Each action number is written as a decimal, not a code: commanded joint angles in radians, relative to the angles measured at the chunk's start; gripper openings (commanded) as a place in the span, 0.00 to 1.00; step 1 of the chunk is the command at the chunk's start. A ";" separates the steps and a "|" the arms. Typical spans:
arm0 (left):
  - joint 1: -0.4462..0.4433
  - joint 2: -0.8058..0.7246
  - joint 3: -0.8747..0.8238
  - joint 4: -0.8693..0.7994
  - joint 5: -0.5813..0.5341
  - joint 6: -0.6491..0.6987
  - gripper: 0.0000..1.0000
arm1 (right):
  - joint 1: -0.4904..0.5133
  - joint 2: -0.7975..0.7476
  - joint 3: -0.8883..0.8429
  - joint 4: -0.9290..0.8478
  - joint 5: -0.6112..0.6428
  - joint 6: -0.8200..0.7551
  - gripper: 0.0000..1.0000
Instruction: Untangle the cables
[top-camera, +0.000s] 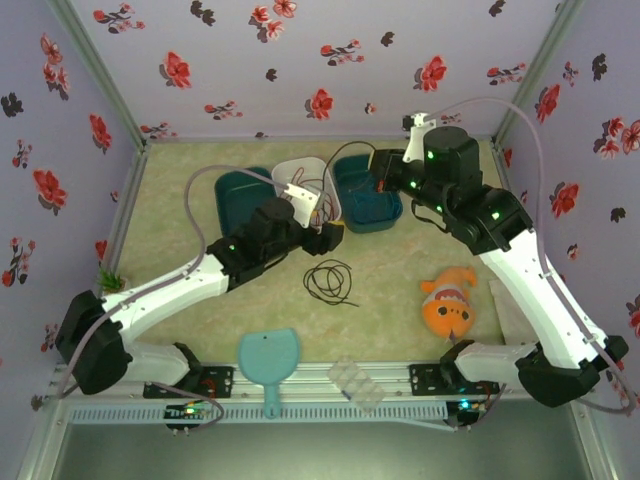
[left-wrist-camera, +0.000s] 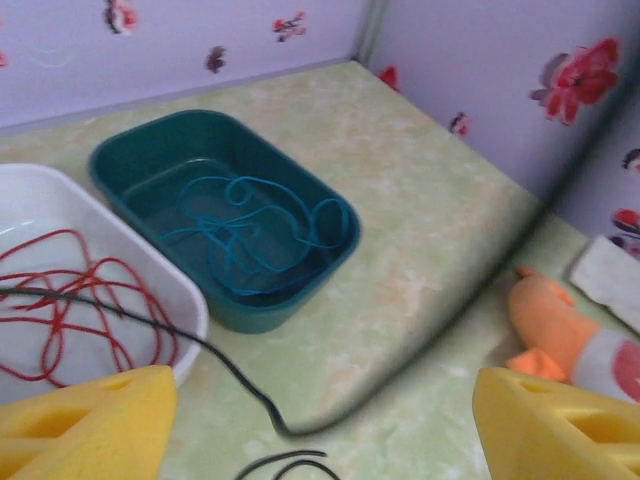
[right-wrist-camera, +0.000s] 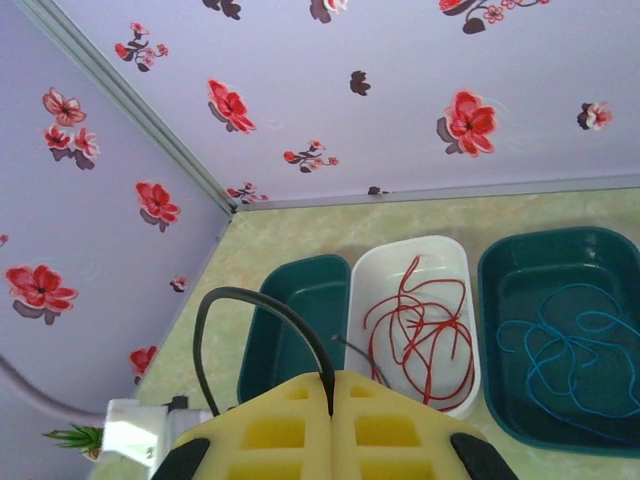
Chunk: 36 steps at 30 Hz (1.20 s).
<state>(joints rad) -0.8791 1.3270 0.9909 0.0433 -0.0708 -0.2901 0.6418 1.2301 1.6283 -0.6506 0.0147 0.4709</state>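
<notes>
My left gripper grabs the black cable by its hanging piece (left-wrist-camera: 308, 430) next, away from my right gripper's hold, to untangle it into the empty bin.
A black cable (top-camera: 330, 282) lies as a loose coil on the table's middle. One strand (left-wrist-camera: 215, 365) runs from over the white bin (left-wrist-camera: 190, 320) down between my left gripper's open yellow fingers (left-wrist-camera: 90, 420). My left gripper (left-wrist-camera: 320, 430) is open well above the table, holding nothing, right of the white bin (top-camera: 290, 168). The red cable (left-wrist-camera: 80, 300) lies in that bin. The blue-teal cable (left-wrist-camera: 255, 235) lies in the teal bin (left-wrist-camera: 345, 250) beside it. My right gripper (right-wrist-camera: 330, 400) is shut on a black cable loop (right-wrist-camera: 250, 300), above the bins at the back (top-camera: 382, 183).
An empty teal bin (top-camera: 240, 195) stands left of the white one. An orange clownfish toy (top-camera: 450, 300) lies at the right. A light blue paddle (top-camera: 270, 358) and a clear plastic tray (top-camera: 358, 383) lie near the front rail. A small green plant (top-camera: 110, 280) sits at the left wall.
</notes>
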 joint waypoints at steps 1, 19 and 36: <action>0.021 0.000 0.026 0.088 -0.092 -0.030 0.75 | 0.011 0.002 0.030 0.052 -0.028 -0.011 0.00; 0.226 -0.303 -0.017 0.021 0.037 -0.029 0.00 | 0.010 0.079 -0.053 0.025 0.089 -0.019 0.00; 0.598 -0.296 0.036 -0.153 0.178 -0.216 0.00 | 0.141 0.717 0.292 0.112 -0.107 0.013 0.00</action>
<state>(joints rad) -0.3313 1.0012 1.0126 -0.0982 0.0505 -0.4412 0.7685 1.8996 1.8473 -0.5705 -0.0704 0.4789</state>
